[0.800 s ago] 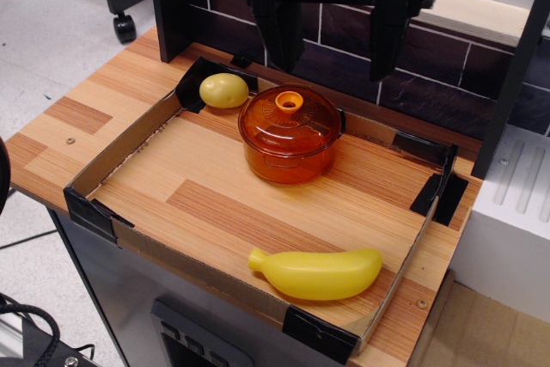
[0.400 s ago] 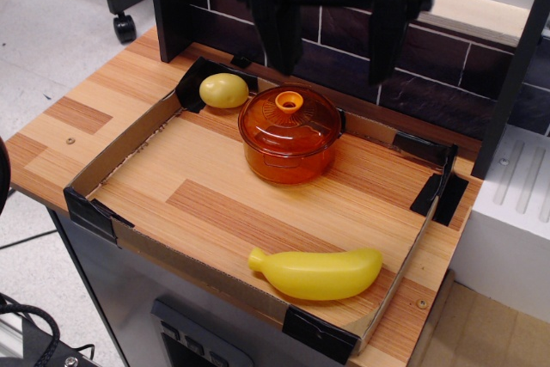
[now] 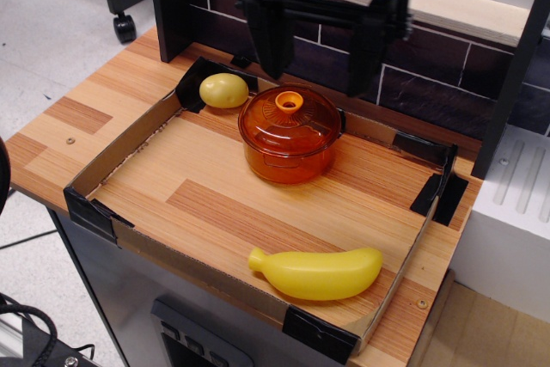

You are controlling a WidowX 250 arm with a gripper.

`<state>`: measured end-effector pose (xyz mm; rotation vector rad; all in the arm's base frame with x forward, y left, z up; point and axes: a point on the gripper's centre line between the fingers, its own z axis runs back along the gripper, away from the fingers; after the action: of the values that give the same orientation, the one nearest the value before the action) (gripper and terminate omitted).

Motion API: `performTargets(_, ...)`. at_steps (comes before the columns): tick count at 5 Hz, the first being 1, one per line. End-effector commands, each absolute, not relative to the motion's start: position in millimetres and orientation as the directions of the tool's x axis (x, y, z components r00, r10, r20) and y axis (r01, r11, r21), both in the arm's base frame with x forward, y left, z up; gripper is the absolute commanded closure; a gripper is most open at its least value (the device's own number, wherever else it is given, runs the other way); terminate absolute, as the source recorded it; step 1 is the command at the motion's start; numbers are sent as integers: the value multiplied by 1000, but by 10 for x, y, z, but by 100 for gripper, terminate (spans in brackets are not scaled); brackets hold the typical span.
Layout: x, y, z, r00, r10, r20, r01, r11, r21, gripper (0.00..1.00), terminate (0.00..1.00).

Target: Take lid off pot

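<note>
I should grab the lid's opaque orange knob with my gripper next. Then I can take the lid off the amber-orange pot.
The translucent amber-orange pot stands at the back middle of the wooden tray floor. Its domed lid sits on it, with the opaque orange knob at its centre. My black gripper hangs open above and slightly behind the pot. Its left finger and right finger are spread wide apart. The fingertips are above the lid and touch nothing.
A yellow lemon lies at the tray's back left corner. A yellow banana lies at the front right. A low cardboard wall with black taped corners rings the tray. A dark tiled backsplash rises behind.
The gripper has turned and shifted slightly left; its right finger now sits lower and closer in. The pot and lid have not moved.
</note>
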<state>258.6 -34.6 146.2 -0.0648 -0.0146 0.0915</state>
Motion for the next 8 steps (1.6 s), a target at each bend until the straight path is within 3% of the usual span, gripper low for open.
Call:
performTargets(1,2815,-49,1311,996,77,52,-72,992,-104,0,0)
performTargets(5,3080,165,766,988,121,99,-122,992,3,0,0)
performTargets(8,3252,131,705,983,141,122,-143,990,7,0,0)
